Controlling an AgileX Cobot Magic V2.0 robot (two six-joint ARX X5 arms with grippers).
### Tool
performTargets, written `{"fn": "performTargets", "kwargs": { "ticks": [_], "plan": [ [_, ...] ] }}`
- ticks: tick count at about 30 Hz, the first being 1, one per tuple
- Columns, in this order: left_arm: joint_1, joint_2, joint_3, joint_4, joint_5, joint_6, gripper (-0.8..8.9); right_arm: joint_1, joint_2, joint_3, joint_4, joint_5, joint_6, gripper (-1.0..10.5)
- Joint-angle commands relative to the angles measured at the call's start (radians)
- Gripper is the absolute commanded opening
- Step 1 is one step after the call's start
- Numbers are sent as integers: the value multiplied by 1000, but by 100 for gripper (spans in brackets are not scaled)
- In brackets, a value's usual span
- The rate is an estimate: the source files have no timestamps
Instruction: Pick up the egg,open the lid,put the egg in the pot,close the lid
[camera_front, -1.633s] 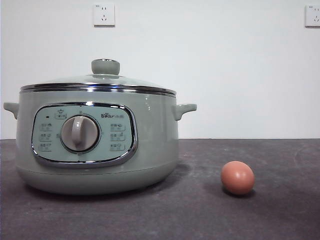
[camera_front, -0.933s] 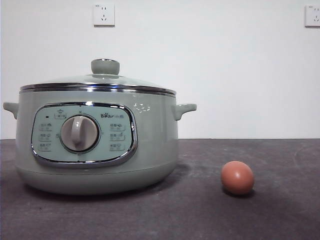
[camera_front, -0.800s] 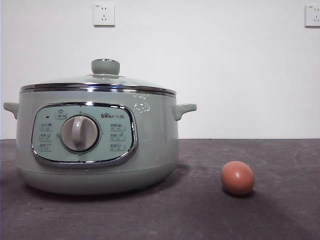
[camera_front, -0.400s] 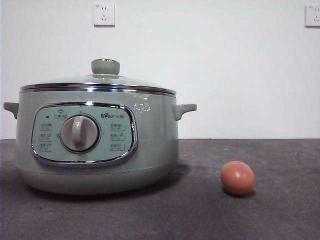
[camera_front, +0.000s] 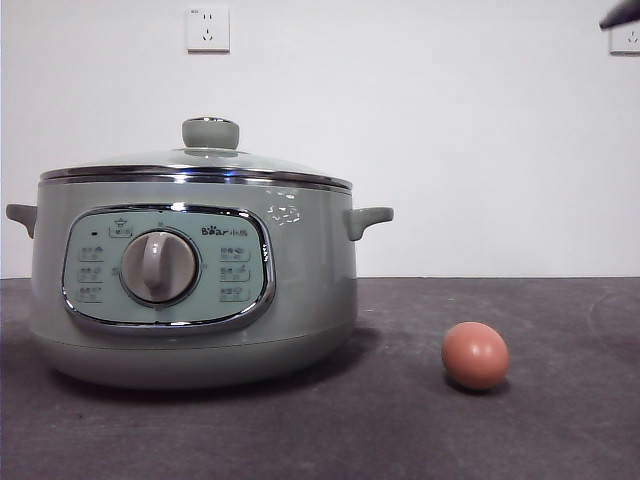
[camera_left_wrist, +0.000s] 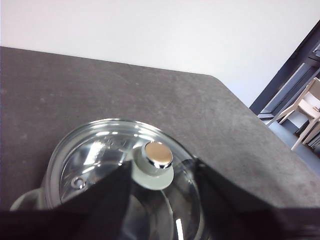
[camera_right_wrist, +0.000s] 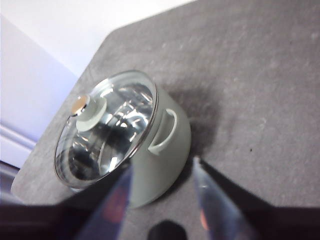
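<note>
My right gripper is going to grab the reddish-brown egg by its rounded middle (camera_front: 475, 356) next, and the egg should then go in the pot.
The pale green pot (camera_front: 300, 290) stands at the left of the dark table with the glass lid (camera_front: 200, 165) shut on it. The reddish-brown egg (camera_front: 475, 355) lies on the table to the pot's right, apart from it. My left gripper (camera_left_wrist: 162, 200) is open, high above the lid (camera_left_wrist: 100, 155), with its jaws well clear of the knob (camera_left_wrist: 157, 155). My right gripper (camera_right_wrist: 162, 200) is open and empty, high above the table beside the pot (camera_right_wrist: 170, 145). The egg does not show clearly in that view.
The dark grey table (camera_front: 400, 420) ends at a white wall with two sockets (camera_front: 208, 28). A black arm tip (camera_front: 620, 15) shows at the front view's top right corner. A chair (camera_left_wrist: 305, 107) stands beyond the table's edge.
A black arm tip has come into the top right corner of the front view. The pot, the lid and the egg have not moved.
</note>
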Motion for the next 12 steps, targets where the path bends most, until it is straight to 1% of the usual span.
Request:
{"fn": "performTargets", "kwargs": {
  "ticks": [1, 3, 6, 8, 9, 11, 12],
  "plan": [
    [0, 0, 6, 22, 0, -2, 377, 23, 17, 8, -11, 2, 11, 468],
    [-1, 0, 6, 33, 2, -3, 377, 50, 34, 25, -45, 47, 14, 468],
    [-13, 0, 6, 50, 0, -3, 377, 131, 82, 76, -135, 187, 4, 467],
    [-23, 0, 6, 58, -4, -3, 377, 211, 131, 121, -200, 294, 11, 452],
    [-27, 2, 6, 61, -12, -3, 377, 247, 155, 140, -224, 336, 16, 428],
    [-37, 2, 6, 61, -32, -3, 377, 331, 216, 182, -264, 425, 39, 425],
    [-41, 4, 6, 61, -34, -3, 377, 365, 242, 196, -269, 454, 49, 425]
  ]
}}
